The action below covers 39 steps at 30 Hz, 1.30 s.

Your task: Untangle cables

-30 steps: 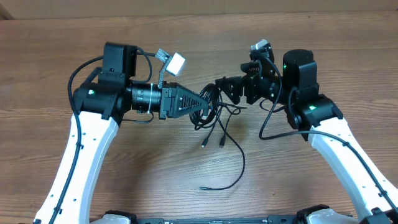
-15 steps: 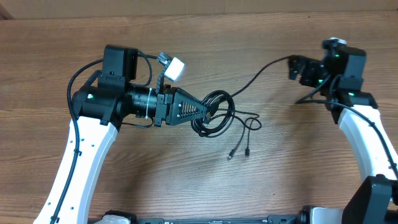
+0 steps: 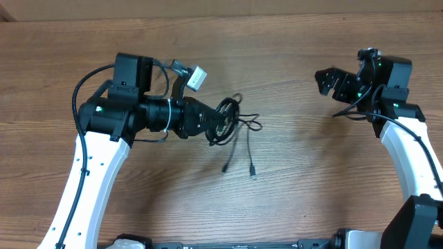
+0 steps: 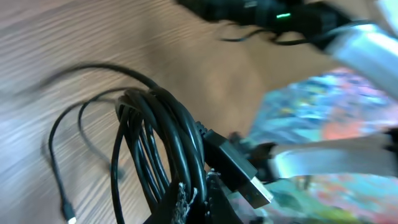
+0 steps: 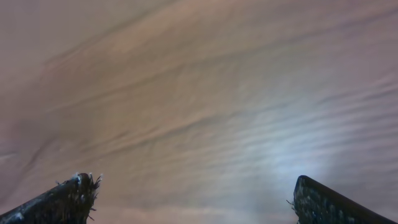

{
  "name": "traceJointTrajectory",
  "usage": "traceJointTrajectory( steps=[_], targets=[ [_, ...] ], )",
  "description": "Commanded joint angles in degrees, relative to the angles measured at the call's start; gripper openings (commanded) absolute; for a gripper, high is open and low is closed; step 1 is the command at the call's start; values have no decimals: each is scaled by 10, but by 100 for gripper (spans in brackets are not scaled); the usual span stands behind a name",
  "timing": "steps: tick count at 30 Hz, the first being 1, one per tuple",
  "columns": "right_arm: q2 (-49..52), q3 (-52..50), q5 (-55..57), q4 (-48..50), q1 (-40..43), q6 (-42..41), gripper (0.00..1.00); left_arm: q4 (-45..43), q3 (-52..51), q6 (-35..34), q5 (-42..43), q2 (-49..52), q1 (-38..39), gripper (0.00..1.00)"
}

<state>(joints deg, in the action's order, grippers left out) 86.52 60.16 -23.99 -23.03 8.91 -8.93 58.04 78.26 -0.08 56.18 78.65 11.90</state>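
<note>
My right gripper grabs the looped cables' side opposite my left gripper next, to pull pieces of cable apart and untangle the cables.
The cables (image 3: pixel 232 115) are a bundle of thin black loops left of the table's middle, and my left gripper (image 3: pixel 220 123) is shut on them. Two loose ends (image 3: pixel 252 171) with small plugs trail down onto the wood. In the left wrist view the looped cables (image 4: pixel 163 140) pass between my left gripper's (image 4: pixel 199 200) jaws, with a silvery flat plug (image 4: pixel 249 185) sticking out beside them. My right gripper (image 3: pixel 324 77) stands open far to the right, apart from the cables. In its own view the right gripper (image 5: pixel 194 190) has only bare wood between the fingertips (image 5: pixel 76 190).
The wooden table (image 3: pixel 311 180) fills the scene. A small white-faced camera sits (image 3: pixel 197 77) on the left gripper. The two white arms (image 3: pixel 83 187) run down to the table's front edge on either side.
A second ago the right gripper was at the bundle; it swung far right, drawing a strand out. That strand no longer reaches it. The left gripper has rolled and drawn the bundle slightly left.
</note>
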Motion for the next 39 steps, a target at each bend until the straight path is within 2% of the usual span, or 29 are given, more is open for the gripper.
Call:
traceJointTrajectory(
  steps=[1, 5, 13, 15, 18, 24, 29, 34, 39],
  targets=[
    [-28, 0, -100, -26, -2, 0, 100, 25, 12, -3, -98, -11, 1, 5],
    [-41, 0, -188, -61, -3, 0, 100, 62, 12, -3, -144, -11, 1, 5],
    [-50, 0, -318, -136, -44, 2, 100, 78, 12, 1, -175, -11, 1, 6],
    [-50, 0, -332, -151, -68, 32, 100, 90, 12, 34, -173, -11, 1, 4],
    [-50, 0, -331, -161, -117, 85, 100, 122, 12, 128, -142, -11, 1, 4],
    [-50, 0, -331, -135, -172, 110, 100, 175, 12, 287, -41, -12, 1, 4],
    [-50, 0, -332, -117, -175, 112, 100, 187, 12, 319, 10, -12, 1, 4],
    [-50, 0, -439, -105, -176, 266, 100, 190, 12, 329, 49, -12, 1, 4],
    [-50, 0, -444, -82, -176, 347, 97, 207, 15, 329, 34, -12, -3, 4]
  ],
)
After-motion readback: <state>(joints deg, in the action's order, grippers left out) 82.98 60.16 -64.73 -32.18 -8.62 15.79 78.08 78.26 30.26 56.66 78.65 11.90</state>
